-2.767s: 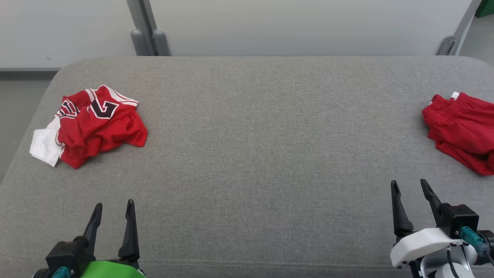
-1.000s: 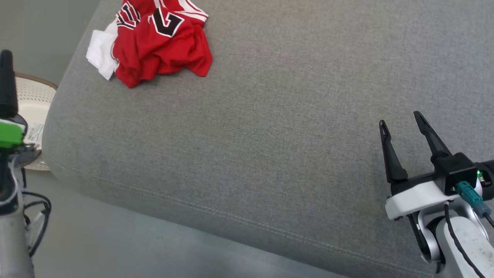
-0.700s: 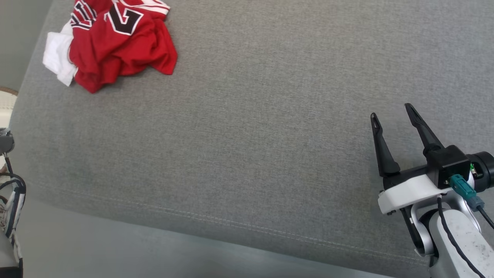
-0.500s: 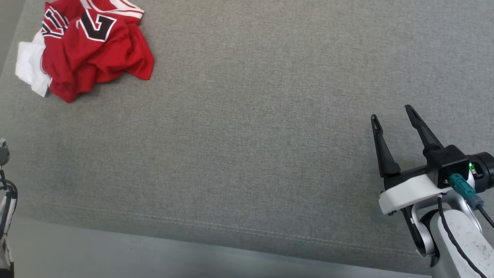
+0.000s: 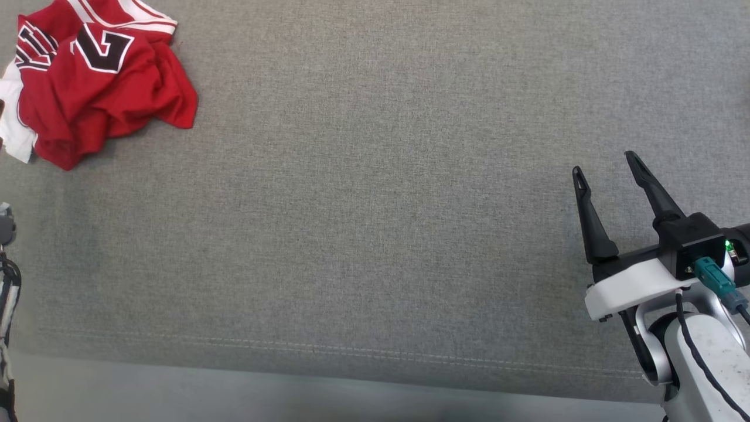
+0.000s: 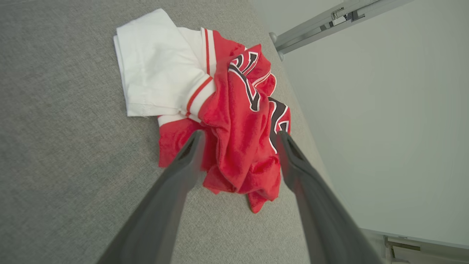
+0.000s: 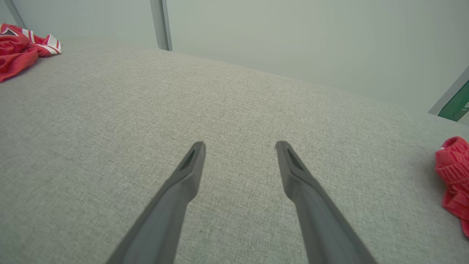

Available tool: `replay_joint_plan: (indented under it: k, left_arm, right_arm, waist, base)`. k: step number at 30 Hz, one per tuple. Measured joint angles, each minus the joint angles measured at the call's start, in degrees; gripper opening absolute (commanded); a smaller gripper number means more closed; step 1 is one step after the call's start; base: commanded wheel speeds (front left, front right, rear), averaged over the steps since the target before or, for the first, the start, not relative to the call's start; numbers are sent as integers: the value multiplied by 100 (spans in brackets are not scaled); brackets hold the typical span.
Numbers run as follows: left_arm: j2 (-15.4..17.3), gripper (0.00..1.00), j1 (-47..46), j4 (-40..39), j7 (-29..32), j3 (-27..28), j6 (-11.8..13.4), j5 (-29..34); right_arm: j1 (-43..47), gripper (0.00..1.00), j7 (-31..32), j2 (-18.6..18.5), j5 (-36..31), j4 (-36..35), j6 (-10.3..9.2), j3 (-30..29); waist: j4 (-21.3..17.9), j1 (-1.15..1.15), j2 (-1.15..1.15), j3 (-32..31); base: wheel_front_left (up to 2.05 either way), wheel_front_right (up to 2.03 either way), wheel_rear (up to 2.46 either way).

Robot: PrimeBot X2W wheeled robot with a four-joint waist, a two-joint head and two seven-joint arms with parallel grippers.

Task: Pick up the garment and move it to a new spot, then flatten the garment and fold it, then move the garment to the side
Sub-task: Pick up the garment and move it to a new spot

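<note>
My left gripper grabs its red fold [image 6: 239, 165] beside the black number next, to move the garment [image 6: 238, 128] to a new spot.
The garment [image 5: 94, 79] is a crumpled red jersey with black-and-white numbers and a white part, lying at the far left of the grey cushion [image 5: 375, 205]. In the left wrist view my left gripper [image 6: 240, 136] hangs open above the garment [image 6: 238, 128], its two fingers framing the red heap without touching it. My right gripper [image 5: 606, 163] stands open over bare cushion at the right, nothing between its fingers. The right wrist view shows the right gripper [image 7: 240, 145] open, with the garment [image 7: 22, 47] far off at the upper left.
A second red piece of clothing [image 7: 454, 176] lies at the cushion's right end. The cushion's front seam [image 5: 351, 349] runs along the bottom, with floor below. A pale wall and a metal frame [image 6: 329, 18] stand behind the cushion.
The head camera has turned and tilted, so the whole picture shifted. My left gripper left the head view toward the garment. The right gripper keeps its open stance.
</note>
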Motion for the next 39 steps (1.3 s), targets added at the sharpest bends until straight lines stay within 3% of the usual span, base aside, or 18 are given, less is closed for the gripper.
replay_joint_plan:
  k: [11,27,28,29,31,32,39]
  left_arm:
    - [69,100,-549,270,78,153,-18,-247]
    - [-164,100,-803,962,90,-183,-379,-180]
    - [-164,79,-803,996,90,-204,-420,-153]
    - [-165,79,-804,1028,71,-220,-441,-149]
    - [-165,4,-809,1094,37,-227,-472,-149]
    - [-165,0,-820,1122,15,-238,-479,-145]
    - [-355,0,-951,1185,-54,-420,-804,-41]
  right_arm:
    - [-1,100,180,-69,-43,-358,0,-105]
    - [-96,100,237,-86,-77,-467,-7,-180]
    - [-96,100,252,-81,-77,-468,-8,-189]
    - [-96,100,252,-76,-77,-468,-8,-198]
    - [-96,100,253,-68,-77,-469,-8,-204]
    - [-96,100,253,-63,-77,-469,-8,-209]
    - [-86,100,259,-31,-74,-468,-20,-314]
  waist:
    - [-23,0,0,417]
    - [-2,0,0,731]
    - [-5,0,0,734]
    - [-8,1,0,736]
    - [-14,0,0,735]
    - [-17,0,0,734]
    - [19,0,0,682]
  base:
    - [0,0,0]
    - [0,0,0]
    - [0,0,0]
    - [0,0,0]
    - [0,0,0]
    - [0,0,0]
    - [0,0,0]
